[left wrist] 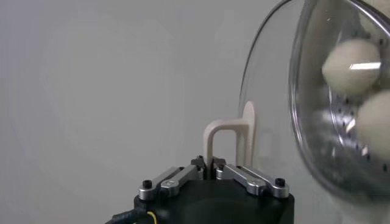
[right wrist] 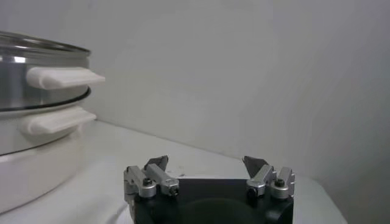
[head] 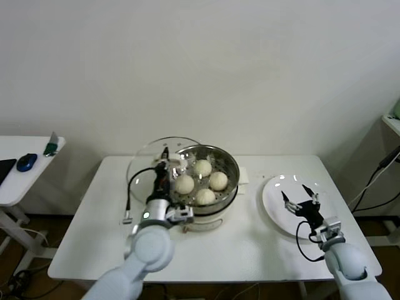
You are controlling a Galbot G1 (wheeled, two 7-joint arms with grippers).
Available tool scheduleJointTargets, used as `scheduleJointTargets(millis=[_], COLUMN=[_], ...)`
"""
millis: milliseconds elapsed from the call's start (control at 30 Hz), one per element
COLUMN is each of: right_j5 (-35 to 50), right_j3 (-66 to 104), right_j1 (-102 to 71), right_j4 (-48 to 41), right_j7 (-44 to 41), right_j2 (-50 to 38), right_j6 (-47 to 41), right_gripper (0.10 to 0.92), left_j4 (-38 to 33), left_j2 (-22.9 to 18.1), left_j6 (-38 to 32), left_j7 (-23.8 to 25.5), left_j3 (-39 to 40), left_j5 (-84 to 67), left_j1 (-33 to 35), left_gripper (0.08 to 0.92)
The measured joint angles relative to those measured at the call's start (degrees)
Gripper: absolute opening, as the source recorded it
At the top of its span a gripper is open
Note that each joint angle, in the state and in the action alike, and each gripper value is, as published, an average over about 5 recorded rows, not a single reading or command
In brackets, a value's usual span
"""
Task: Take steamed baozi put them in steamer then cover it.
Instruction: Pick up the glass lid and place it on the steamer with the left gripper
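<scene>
The left gripper should keep hold of the glass lid (head: 145, 167), move it about 10 cm across, over the steamer, and lower it about 4 cm before letting go, because the lid still hangs off to one side of the steamer's rim.
The steamer (head: 230, 164), a shiny steel pot on a white base, stands mid-table. Several cream-white baozi (head: 202, 167) lie on its perforated tray. My left gripper (head: 165, 156) is shut on the cream handle (left wrist: 226, 137) of the round glass lid (head: 145, 167). It holds the lid roughly level in the air, partly over the steamer's left side. In the left wrist view my left gripper (left wrist: 209, 163) clamps the handle, and baozi (left wrist: 350, 64) show through the lid glass (left wrist: 317, 140). My right gripper (head: 300, 197) is open and empty over the white plate (head: 275, 199). The right wrist view shows it open (right wrist: 206, 163), with the steamer (right wrist: 36, 79) off to one side.
A side table (head: 12, 187) at the far left carries a blue mouse (head: 26, 162) and a green object (head: 51, 147). A cabinet edge and cables (head: 381, 169) are at the far right. A wall stands close behind the table.
</scene>
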Motion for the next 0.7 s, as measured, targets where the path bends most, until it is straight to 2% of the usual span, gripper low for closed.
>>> scheduleJointTargets(millis=[467, 700], right_j5=[-0.2, -0.3], right_j3=[2.7, 3.4], right_j1=[-0.8, -1.1], right_j4=[-0.5, -1.0], right_j7=[-0.2, -0.5], right_j2=[0.3, 0.7], right_j6=[0.7, 1.2], right_gripper=[0.823, 0.823], left_j4=[9.3, 13.6], left_j2=[-9.3, -11.9], left_j6=[0.0, -0.1], left_j7=[2.2, 1.8], left_j3=[5.2, 5.8], left_j5=[2.7, 3.0], left_j1=[-6.0, -6.8], left_gripper=[0.146, 0.146])
